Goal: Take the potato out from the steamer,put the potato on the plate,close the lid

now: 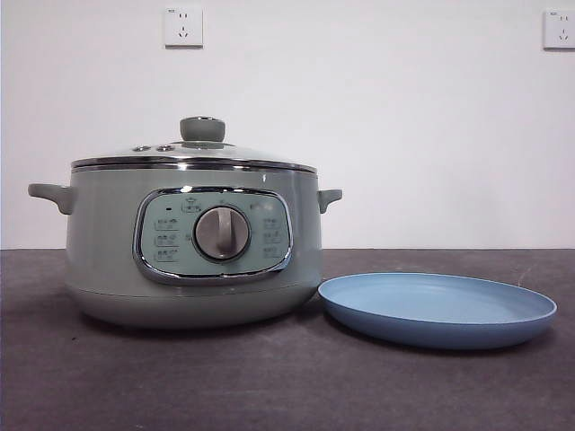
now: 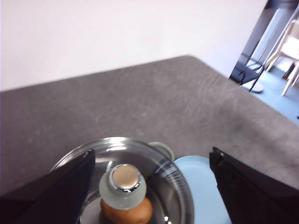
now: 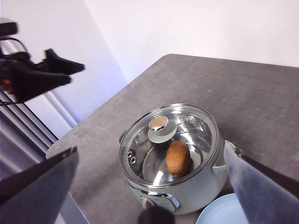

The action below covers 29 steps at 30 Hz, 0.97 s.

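The glass lid is too wide for my fingers. My left gripper should grab it next by its narrow raised knob (image 1: pixel 203 129).
The mint-green steamer (image 1: pixel 193 242) stands on the left of the table with the glass lid (image 1: pixel 193 154) shut on it. The orange-brown potato (image 3: pixel 177 158) lies inside, seen through the glass, and also shows in the left wrist view (image 2: pixel 131 212) under the lid's knob (image 2: pixel 122 185). The empty light-blue plate (image 1: pixel 437 308) lies just right of the steamer. My left gripper (image 2: pixel 153 151) hangs open above the lid. My right gripper (image 3: pixel 150 148) is open, high above the steamer. Neither arm shows in the front view.
The dark grey table (image 1: pixel 287 386) stretches around the pot and plate. A white wall with two sockets (image 1: pixel 183 26) is behind. The left arm (image 3: pixel 42 74) shows far off in the right wrist view. Chairs (image 2: pixel 289 56) stand beyond the table's corner.
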Each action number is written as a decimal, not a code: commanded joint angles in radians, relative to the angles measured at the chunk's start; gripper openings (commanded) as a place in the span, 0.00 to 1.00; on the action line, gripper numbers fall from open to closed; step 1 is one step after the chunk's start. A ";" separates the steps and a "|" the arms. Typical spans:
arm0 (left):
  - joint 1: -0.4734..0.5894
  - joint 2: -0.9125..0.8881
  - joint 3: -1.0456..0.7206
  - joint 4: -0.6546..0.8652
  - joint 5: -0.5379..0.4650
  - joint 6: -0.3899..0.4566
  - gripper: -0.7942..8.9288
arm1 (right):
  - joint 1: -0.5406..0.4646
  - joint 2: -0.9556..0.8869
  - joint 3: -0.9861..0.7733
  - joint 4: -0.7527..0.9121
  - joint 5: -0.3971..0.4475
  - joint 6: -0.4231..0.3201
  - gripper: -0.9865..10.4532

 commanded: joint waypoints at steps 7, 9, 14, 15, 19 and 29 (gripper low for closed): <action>-0.066 0.168 0.002 0.052 -0.084 -0.004 0.51 | 0.004 0.001 0.006 0.004 -0.001 0.009 0.66; -0.086 0.201 0.002 0.058 -0.119 -0.002 0.51 | 0.008 0.001 0.006 0.004 -0.001 0.029 0.66; -0.130 0.272 0.002 0.102 -0.176 -0.001 0.51 | 0.008 0.001 0.006 0.003 0.001 0.037 0.66; -0.139 0.283 0.002 0.109 -0.192 -0.001 0.51 | 0.008 0.001 0.006 0.003 0.000 0.037 0.66; -0.172 0.323 0.002 0.126 -0.298 0.005 0.51 | 0.010 0.002 0.006 0.003 0.001 0.043 0.66; -0.218 0.394 0.002 0.138 -0.377 0.026 0.50 | 0.010 0.003 0.006 0.003 0.002 0.048 0.66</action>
